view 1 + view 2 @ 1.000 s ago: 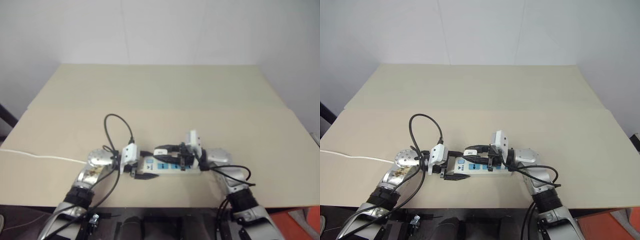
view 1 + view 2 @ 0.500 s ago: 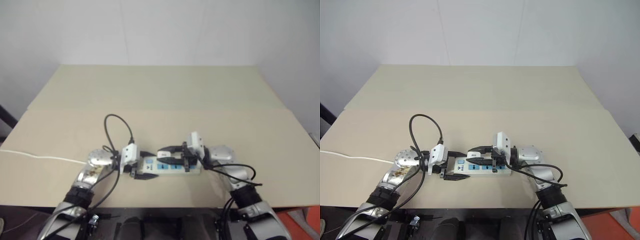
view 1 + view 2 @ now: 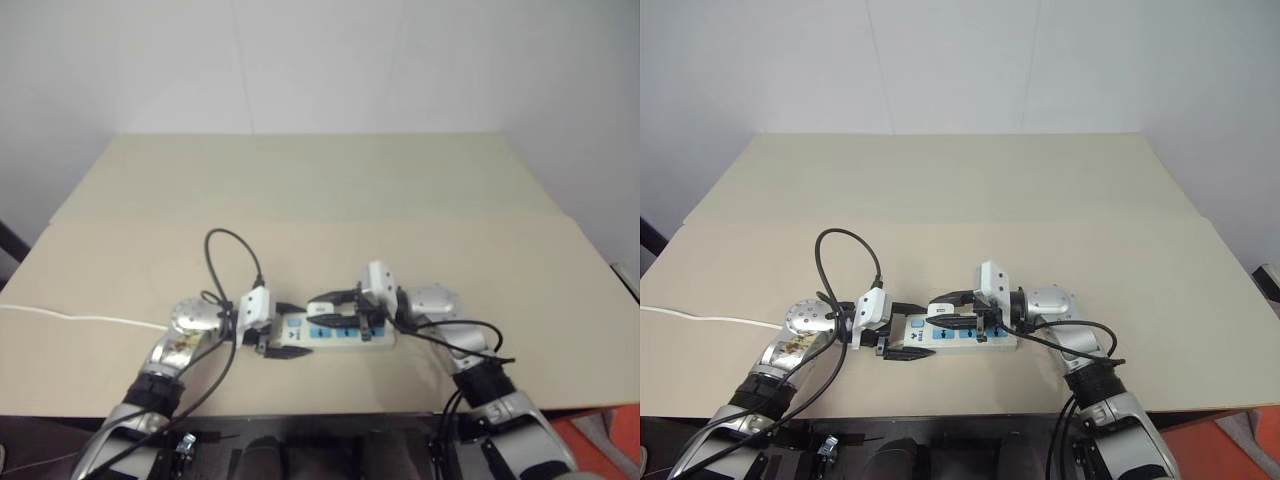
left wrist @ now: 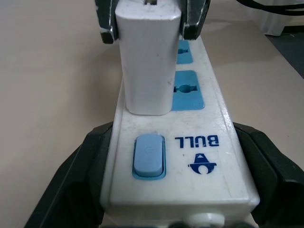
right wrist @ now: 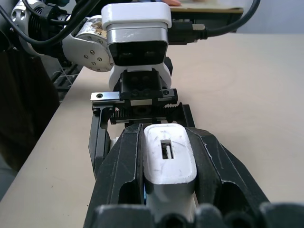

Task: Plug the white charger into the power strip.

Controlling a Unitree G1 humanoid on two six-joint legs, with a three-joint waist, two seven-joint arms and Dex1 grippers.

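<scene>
The white charger (image 3: 321, 309) stands upright with its base on the power strip's socket (image 3: 320, 331) and would stay there, so it is time to open my right gripper.
The power strip (image 3: 985, 335) lies on the table near the front edge, with blue sockets and a blue switch (image 4: 148, 155). My left gripper (image 3: 912, 328) is shut on the strip's switch end, one black finger (image 4: 80, 175) against each long side. The white charger (image 4: 147, 61) stands upright on the strip at the socket beside the switch. Its base meets the strip's top face and no prongs show. My right gripper (image 3: 940, 311) is shut on the charger (image 5: 168, 159), reaching in from the right, level over the strip.
The beige table (image 3: 970, 200) stretches far back and to both sides. The strip's thin white cord (image 3: 700, 318) runs off to the left. Black cable loops (image 3: 845, 255) rise from my left wrist, and the front edge (image 3: 940, 412) is close in front of the strip.
My right wrist has turned a little with the charger in its grip. The left gripper and the strip have stayed put. The head view has shifted slightly.
</scene>
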